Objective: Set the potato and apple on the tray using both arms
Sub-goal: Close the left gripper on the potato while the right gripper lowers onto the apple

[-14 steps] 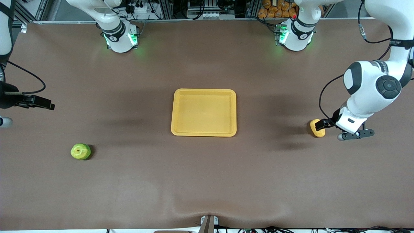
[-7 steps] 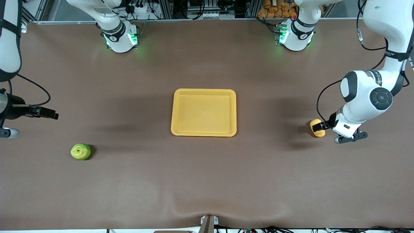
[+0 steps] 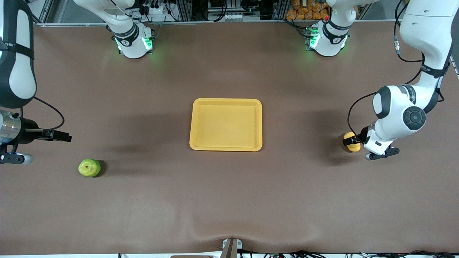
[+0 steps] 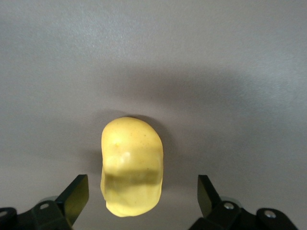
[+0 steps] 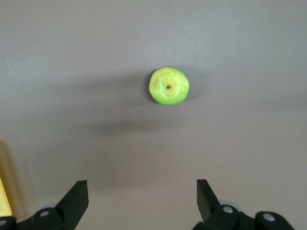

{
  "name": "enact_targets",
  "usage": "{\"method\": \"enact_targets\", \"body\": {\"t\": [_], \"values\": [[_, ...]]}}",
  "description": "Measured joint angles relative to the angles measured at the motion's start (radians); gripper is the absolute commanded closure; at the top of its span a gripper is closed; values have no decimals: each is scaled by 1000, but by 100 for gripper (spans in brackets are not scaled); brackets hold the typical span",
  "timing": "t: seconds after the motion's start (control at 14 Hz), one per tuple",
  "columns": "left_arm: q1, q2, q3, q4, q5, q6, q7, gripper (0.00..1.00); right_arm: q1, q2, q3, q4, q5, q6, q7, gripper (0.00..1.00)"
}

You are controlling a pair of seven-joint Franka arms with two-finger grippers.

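Observation:
I will pick up the potato next with my left gripper by its rounded middle (image 4: 132, 167) and set it on the tray.
The potato (image 3: 350, 135) lies on the table at the left arm's end. My left gripper (image 3: 353, 142) is down at it and open. In the left wrist view the potato (image 4: 132, 165) sits between the spread fingers (image 4: 74, 196), with a gap on each side. The yellow-green apple (image 3: 89, 167) lies at the right arm's end. My right gripper (image 3: 61, 136) hangs open and empty over bare table beside the apple. In the right wrist view the apple (image 5: 169, 86) lies well ahead of the gripper (image 5: 141, 191). The yellow-orange tray (image 3: 226, 101) sits mid-table with nothing in it.
The brown table mat spreads wide around the tray on all sides. The two arm bases (image 3: 134, 41) with green lights stand along the edge farthest from the front camera. A strip of the tray's rim (image 5: 4, 196) shows in the right wrist view.
My left gripper has come lower and closer around the potato. My right gripper has moved in over the table toward the apple. The potato, apple and tray have not moved.

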Motion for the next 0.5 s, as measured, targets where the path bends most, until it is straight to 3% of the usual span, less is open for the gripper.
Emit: {"method": "enact_targets", "body": {"t": [0.14, 0.5], "values": [[0, 8, 0, 1, 3, 3, 0, 4, 0, 22, 0, 0, 0, 23, 0, 0], [8, 37, 0, 1, 23, 37, 0, 34, 0, 63, 0, 0, 0, 71, -1, 0]]}}
